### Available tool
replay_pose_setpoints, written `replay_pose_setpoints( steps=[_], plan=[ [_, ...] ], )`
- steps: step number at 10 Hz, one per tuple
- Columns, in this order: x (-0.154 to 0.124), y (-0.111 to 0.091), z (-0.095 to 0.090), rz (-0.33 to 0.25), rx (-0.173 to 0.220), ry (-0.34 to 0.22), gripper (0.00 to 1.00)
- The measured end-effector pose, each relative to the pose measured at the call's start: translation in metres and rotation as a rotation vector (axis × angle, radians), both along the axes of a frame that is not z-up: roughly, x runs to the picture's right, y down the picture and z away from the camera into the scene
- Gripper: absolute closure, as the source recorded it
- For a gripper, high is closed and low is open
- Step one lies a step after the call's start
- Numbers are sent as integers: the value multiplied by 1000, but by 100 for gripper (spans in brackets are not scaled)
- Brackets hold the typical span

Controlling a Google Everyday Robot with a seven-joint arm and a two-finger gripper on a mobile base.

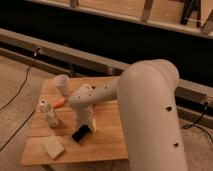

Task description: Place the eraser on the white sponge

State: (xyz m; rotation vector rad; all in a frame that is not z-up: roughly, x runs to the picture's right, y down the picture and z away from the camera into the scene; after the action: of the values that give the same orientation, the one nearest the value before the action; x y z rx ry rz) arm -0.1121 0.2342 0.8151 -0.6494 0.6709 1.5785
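My gripper grabs the eraser by its end farther from the sponge next, to place the eraser on the white sponge [53, 146].
The eraser [80, 134], a flat black block, lies on the wooden table [107, 137] near its middle, slanted with one end toward the front left. My gripper [86, 126] points down at the eraser's right end, touching or just above it, and stands open. The eraser rests on the table and is not lifted. The white sponge [53, 146], a cream squarish block, lies at the table's front left corner, about a hand's width left of the eraser. My thick white arm fills the right of the view and hides the table's right side.
A white bottle [50, 114] stands upright at the left, between the sponge and a pale cup [62, 82] at the back left. A small orange thing [59, 103] lies by the bottle. A dark rail wall runs behind the table, and cables lie on the floor.
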Motion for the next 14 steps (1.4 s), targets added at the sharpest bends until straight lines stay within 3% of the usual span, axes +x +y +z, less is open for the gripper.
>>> replay_pose_setpoints(
  steps=[2, 4, 8, 10, 14],
  plan=[
    [-1, -1, 2, 5, 0, 0, 37],
    [-3, -3, 4, 12, 5, -6, 51],
    [-4, -9, 5, 28, 4, -18, 95],
    [-6, -14, 5, 42, 11, -25, 100],
    [-2, -25, 2, 51, 29, -23, 100]
  ],
)
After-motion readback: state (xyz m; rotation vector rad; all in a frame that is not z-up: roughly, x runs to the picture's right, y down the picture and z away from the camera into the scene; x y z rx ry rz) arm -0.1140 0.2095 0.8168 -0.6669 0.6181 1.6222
